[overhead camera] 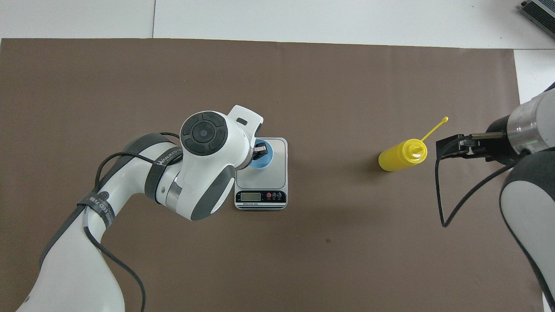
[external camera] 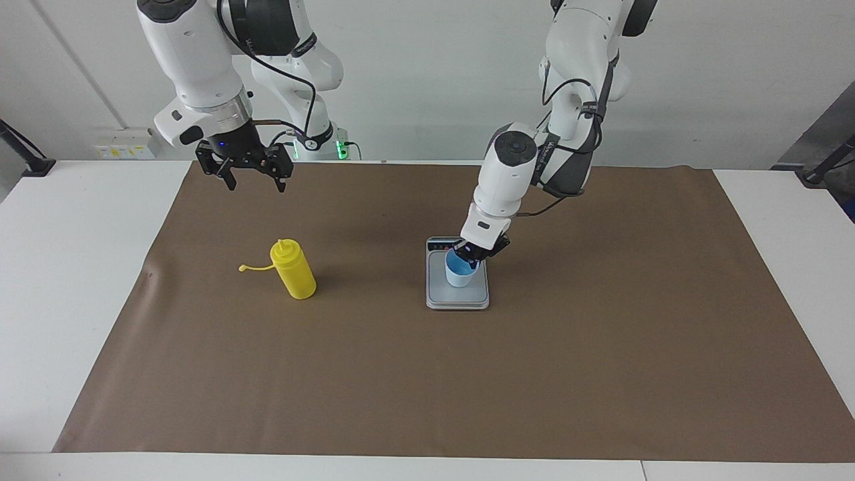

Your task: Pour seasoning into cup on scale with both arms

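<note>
The light-blue cup [overhead camera: 262, 159] is over the scale's plate [overhead camera: 265, 179] and would stand, so it is time for my left gripper to open now.
The light-blue cup [external camera: 459, 272] stands on the grey plate of the silver scale [external camera: 458, 298], whose display strip is on the edge nearer to the robots. My left gripper [external camera: 473, 255] reaches down onto the cup and is shut on its rim, one finger inside. The overhead view shows the cup [overhead camera: 262, 159] partly under the left wrist, on the scale [overhead camera: 278, 151]. The yellow seasoning bottle [external camera: 294, 270] stands upright toward the right arm's end, cap strap hanging off to the side; it also shows from above [overhead camera: 401, 155]. My right gripper [external camera: 256, 182] hangs open and empty in the air.
A brown mat [external camera: 427, 387] covers most of the white table [external camera: 80, 267]. The right gripper [overhead camera: 448, 148] shows in the overhead view close beside the bottle's nozzle.
</note>
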Robot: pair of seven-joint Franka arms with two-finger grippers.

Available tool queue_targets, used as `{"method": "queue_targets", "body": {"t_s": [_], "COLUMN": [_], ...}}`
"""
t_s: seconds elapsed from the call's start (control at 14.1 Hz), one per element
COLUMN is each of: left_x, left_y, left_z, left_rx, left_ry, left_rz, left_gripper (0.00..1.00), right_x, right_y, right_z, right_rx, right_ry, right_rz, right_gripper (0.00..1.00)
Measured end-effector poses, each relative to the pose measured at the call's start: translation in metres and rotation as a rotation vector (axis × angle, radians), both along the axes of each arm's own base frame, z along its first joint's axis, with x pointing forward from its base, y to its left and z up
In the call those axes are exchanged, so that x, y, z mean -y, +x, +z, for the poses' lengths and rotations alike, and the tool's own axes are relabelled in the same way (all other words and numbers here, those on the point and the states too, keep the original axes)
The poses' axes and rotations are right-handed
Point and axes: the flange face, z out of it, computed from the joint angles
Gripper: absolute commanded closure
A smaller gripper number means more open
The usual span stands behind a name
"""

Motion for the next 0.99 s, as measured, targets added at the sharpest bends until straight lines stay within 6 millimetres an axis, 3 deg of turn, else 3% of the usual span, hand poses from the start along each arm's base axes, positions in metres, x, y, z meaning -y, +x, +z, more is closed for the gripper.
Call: {"method": "queue_targets", "body": {"t_s": [0.07, 0.14, 0.36, 0.57, 0.78, 0.99], "left_x": [0.000, 0.000, -0.001, -0.018, -0.070, -0.118], "left_y": [0.000, -0.001, 0.000, 0.003, 0.018, 0.030], "left_z": [-0.001, -0.002, 0.000, 0.027, 0.068, 0.087], "left_rx": [0.000, 0.000, 0.003, 0.024, 0.037, 0.022], "left_ry": [0.000, 0.000, -0.001, 0.007, 0.031, 0.052], "left_rz": [0.000, 0.000, 0.001, 0.008, -0.010, -0.048], "left_gripper": [0.24, 0.00, 0.00, 0.00, 0.00, 0.00], "right_x": [0.000, 0.000, 0.002, 0.009, 0.014, 0.015], "right_y": [0.000, 0.000, 0.000, 0.001, 0.001, 0.001], "right_z": [0.000, 0.000, 0.000, 0.000, -0.001, -0.007], "right_rx": [0.000, 0.000, 0.000, 0.000, -0.001, -0.007], "right_ry": [0.000, 0.000, 0.000, 0.000, 0.000, 0.001], "right_rz": [0.000, 0.000, -0.004, -0.016, -0.025, 0.033], "right_gripper": [0.00, 0.00, 0.00, 0.00, 0.00, 0.00]}}
